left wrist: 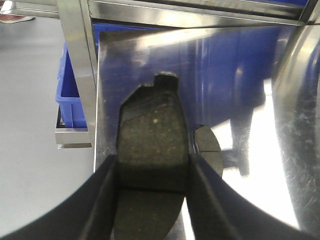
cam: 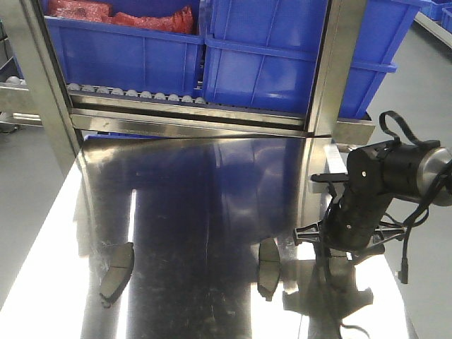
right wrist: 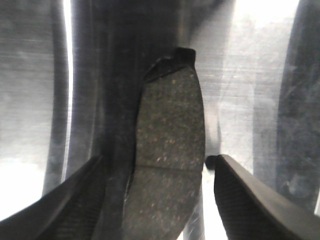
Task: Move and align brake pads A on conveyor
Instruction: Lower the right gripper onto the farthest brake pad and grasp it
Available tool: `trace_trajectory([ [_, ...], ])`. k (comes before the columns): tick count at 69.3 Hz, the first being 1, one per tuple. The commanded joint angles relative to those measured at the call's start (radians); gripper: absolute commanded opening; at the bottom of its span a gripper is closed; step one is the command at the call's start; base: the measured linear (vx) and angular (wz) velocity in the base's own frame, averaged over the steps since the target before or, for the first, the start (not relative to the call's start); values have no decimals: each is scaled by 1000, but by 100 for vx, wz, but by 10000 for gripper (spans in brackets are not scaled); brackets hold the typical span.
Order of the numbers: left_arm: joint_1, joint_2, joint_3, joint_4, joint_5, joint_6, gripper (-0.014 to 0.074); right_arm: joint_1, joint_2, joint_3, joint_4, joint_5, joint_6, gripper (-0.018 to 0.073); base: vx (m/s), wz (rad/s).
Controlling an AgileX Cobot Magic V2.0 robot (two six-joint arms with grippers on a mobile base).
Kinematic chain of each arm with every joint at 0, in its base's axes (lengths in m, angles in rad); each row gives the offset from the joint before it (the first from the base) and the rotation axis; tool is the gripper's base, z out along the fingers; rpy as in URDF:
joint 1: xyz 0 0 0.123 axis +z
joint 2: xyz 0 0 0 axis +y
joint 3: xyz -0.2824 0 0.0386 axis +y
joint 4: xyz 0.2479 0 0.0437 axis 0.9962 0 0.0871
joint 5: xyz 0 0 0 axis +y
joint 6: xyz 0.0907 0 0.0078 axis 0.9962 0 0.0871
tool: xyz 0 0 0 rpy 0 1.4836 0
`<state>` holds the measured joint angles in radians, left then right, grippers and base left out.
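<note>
I will grab the brake pad by its long side edges with my right gripper next, to move it and line it up on the conveyor.
In the left wrist view my left gripper (left wrist: 152,167) is shut on a dark grey brake pad (left wrist: 152,130), with both fingers pressed against its sides at the groove and its end tab pointing away. Just to its right a second brake pad (left wrist: 207,150) lies on the shiny steel tabletop (left wrist: 280,125). My right gripper (right wrist: 156,162) is open around another brake pad (right wrist: 170,150) lying flat, and both fingers stand apart from it. The front view shows two brake pads on the steel, one left (cam: 117,271) and one (cam: 268,268) beside my right arm (cam: 364,201). The roller rack is in view behind the tabletop.
Blue bins (cam: 282,56) stand on the roller rack behind the steel tabletop, one holding red bags (cam: 152,20). Steel uprights (cam: 330,67) frame the rack. The tabletop's left edge (left wrist: 97,125) drops to grey floor, where a blue bin (left wrist: 70,95) sits.
</note>
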<state>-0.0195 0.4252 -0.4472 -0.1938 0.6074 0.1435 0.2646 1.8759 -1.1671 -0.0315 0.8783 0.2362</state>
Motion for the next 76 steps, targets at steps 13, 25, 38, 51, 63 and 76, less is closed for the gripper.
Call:
trace_trajectory([
  [13,-1,2,-29,-19,-92,-4,-6,-6,-23,-29,-7,-20,1,418,0,0],
  [25,-1,2,-29,-19,-92,-4,-6,-6,-23,-29,-13,-31,1,230,0,0],
  [38,-1,2,-29,-19,-92,-4,-6,-6,-35,-25,-17,-62,1,-17,0,0],
  [51,-1,2,-29,-19,-92,-4,-6,-5,-111,-25,-12,-85,1,-11,0,0],
  [63,-1,2,-29,-19,-92,-4,-6,-5,-235,-25,-65,-87,0,-11,0,0],
  [76,-1,2,-29,-19,-92,-4,-6,-5,-412,-25,-81,-94,-31,-11,0,0],
])
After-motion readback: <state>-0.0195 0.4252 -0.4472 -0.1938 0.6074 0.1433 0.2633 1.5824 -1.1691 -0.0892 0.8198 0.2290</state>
